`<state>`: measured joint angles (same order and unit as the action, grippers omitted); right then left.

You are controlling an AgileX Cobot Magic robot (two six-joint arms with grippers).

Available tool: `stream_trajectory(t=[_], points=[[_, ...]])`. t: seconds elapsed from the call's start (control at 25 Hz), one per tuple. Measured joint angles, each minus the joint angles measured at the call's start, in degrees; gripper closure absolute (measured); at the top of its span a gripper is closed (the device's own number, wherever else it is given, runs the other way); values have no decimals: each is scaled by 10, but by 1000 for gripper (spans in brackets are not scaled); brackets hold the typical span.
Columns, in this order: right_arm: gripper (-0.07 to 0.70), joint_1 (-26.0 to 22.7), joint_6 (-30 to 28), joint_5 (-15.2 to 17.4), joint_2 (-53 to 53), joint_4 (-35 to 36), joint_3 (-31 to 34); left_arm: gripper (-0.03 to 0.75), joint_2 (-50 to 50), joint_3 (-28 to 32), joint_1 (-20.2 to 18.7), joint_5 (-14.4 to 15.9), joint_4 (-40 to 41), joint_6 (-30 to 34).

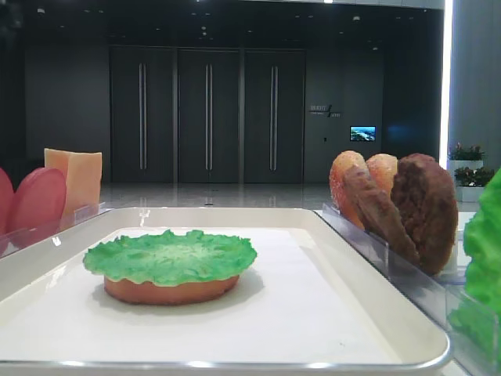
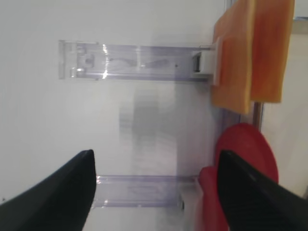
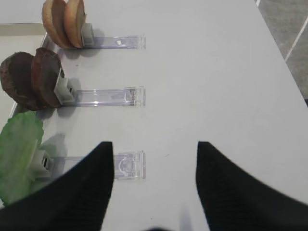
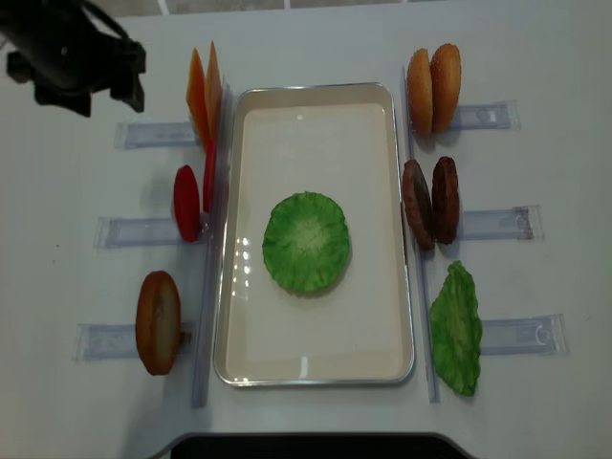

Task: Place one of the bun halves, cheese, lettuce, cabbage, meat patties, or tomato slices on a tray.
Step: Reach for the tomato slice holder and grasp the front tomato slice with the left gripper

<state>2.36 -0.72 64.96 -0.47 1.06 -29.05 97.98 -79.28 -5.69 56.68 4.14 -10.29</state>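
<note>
The tomato slice is held at its base by the rack, so my left gripper will grab the slice next by its free upper edge.
The cream tray holds a round ruffled lettuce leaf lying on a bun half. Left of the tray, cheese slices, tomato slices and a bun half stand in racks. On the right stand two bun halves, meat patties and a longer green leaf; whether that is the cabbage I cannot tell. My left gripper hangs open above the tomato rack, empty, its right finger in front of a tomato slice. My right gripper is open and empty over the table.
Clear plastic racks lie on both sides of the tray on the white table. The left arm sits at the far left corner. A rack end lies beside my right gripper's left finger.
</note>
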Motion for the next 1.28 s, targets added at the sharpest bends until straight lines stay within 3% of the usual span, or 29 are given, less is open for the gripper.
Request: stream_trajectory(t=[0.16, 0.56, 1.04, 1.28], points=[[261, 0, 0, 0, 0, 0, 0, 125, 54, -57, -17, 14, -17, -8], [261, 0, 0, 0, 0, 0, 0, 125, 58, -64, -156, 5, -12, -130], [261, 0, 0, 0, 0, 0, 0, 169, 110, -62, -160, 24, -10, -152], [261, 0, 0, 0, 0, 0, 0, 181, 125, -19, -160, 23, -2, -152]])
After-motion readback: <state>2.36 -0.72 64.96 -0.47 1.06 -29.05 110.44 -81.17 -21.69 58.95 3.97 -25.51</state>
